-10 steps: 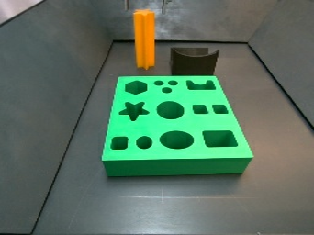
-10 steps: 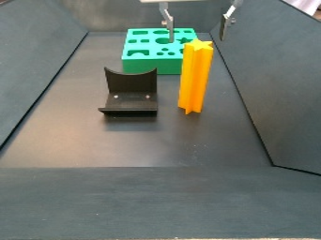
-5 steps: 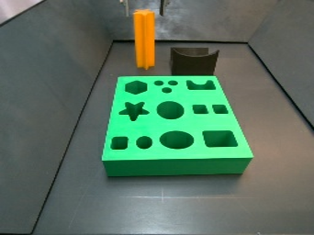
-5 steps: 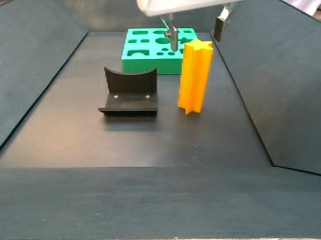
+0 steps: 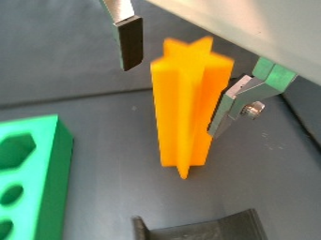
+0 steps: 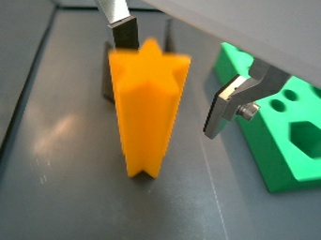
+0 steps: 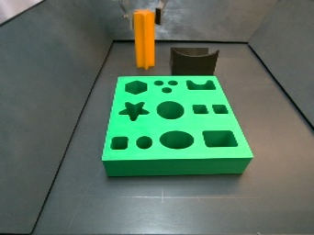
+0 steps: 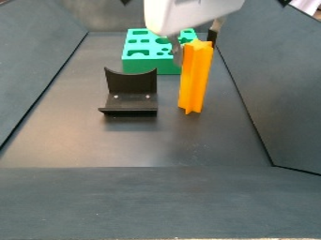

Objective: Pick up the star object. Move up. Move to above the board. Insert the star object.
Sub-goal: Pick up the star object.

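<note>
The gripper needs to keep the lower end of the star object free to go into the board's star hole, so it needs to grab the star object by its upper part [image 7: 145, 18] [image 5: 191, 66].
The star object [image 5: 189, 103] is a tall orange prism with ridged sides, standing upright on the dark floor [image 7: 145, 39] [image 8: 196, 80] [image 6: 148, 108]. My gripper [image 5: 179, 75] has its two fingers down on either side of the star's top end, and it is open. One dark pad [image 5: 128, 42] stands apart from the star; the other finger [image 5: 232, 108] is close beside it. In both side views the gripper [image 7: 145, 11] [image 8: 198, 39] sits at the star's top. The green board [image 7: 172, 124] with shaped holes lies flat a short way off.
The dark fixture [image 7: 193, 61] [image 8: 128, 92] stands on the floor beside the star. Sloping grey walls [image 7: 73, 101] close in the floor on both sides.
The gripper has come down from above, so its fingers now straddle the star's top. The star, board and fixture have not moved.
</note>
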